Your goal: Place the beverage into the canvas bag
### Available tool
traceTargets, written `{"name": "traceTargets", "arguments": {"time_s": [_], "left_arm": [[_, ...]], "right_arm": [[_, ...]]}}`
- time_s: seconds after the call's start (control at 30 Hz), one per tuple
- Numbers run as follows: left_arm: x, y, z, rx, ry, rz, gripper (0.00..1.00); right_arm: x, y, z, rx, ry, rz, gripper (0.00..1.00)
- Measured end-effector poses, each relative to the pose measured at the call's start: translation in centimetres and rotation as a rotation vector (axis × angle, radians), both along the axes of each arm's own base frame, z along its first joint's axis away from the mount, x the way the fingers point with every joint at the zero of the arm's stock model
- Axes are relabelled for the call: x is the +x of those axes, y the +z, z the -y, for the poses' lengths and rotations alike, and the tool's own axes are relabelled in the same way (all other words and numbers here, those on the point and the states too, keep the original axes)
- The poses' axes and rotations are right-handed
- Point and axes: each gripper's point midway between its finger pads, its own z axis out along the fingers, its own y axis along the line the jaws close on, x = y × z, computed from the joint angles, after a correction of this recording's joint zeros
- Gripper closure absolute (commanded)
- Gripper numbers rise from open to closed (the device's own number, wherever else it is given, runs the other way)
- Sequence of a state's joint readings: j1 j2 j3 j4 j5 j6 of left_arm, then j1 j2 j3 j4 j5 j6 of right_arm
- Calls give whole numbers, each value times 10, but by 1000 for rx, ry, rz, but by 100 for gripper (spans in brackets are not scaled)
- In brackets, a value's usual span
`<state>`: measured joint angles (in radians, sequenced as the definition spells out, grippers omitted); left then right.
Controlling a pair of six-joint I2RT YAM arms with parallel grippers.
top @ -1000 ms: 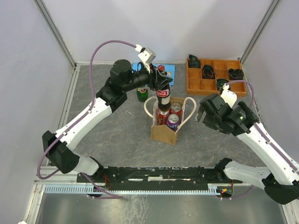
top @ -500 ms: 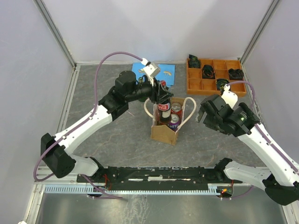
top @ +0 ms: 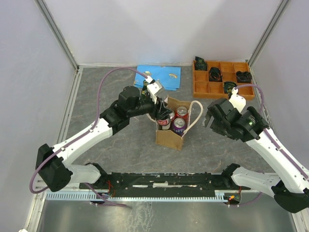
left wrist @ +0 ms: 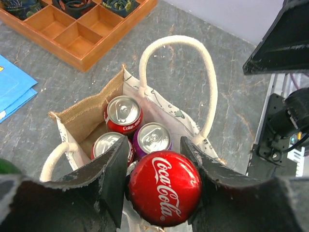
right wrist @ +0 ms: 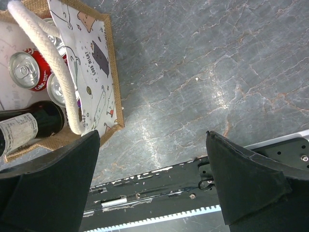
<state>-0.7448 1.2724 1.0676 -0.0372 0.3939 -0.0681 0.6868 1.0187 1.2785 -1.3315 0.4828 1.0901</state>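
My left gripper should hold the bottle until it is lower: its label is high above the cans, and the bottle would fall if I opened now.
The canvas bag (top: 170, 138) stands upright mid-table, tan with cream loop handles (left wrist: 208, 92). Inside it are two red cans (left wrist: 123, 113) and a purple can (left wrist: 152, 137). The beverage, a dark Coca-Cola bottle with a red cap (left wrist: 165, 187), has its lower part down in the bag's left side (right wrist: 34, 123). My left gripper (top: 161, 115) is shut on the bottle's neck just under the cap, with one finger on each side. My right gripper (top: 216, 115) hovers to the right of the bag, open and holding nothing (right wrist: 150, 135).
An orange compartment tray (top: 217, 96) with dark items sits at the back right. A blue sheet (top: 161, 75) lies behind the bag. A green object (left wrist: 5, 166) shows at the edge of the left wrist view. A black rail (top: 159, 180) runs along the near edge.
My left arm has moved down and toward the near side, lowering the bottle from above the bag into it. The right arm has not moved.
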Motion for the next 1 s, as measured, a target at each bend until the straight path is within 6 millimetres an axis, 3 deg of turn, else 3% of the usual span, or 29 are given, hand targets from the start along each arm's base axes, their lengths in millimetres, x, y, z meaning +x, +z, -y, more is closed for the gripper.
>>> {"name": "traceTargets", "arguments": {"time_s": [0.37,0.8,1.0], "left_arm": [[2,-54,-16,98,59,-9,97],[21,-86,-7,135,90,-28,97],[26,-86,0,129,74,-7,97]], "right_arm": [[-1,0,1,0,-4,-3,1],[-1,-2,3,-16,-8,-12,1],[0,-3,3,-24,-11,-13,1]]}}
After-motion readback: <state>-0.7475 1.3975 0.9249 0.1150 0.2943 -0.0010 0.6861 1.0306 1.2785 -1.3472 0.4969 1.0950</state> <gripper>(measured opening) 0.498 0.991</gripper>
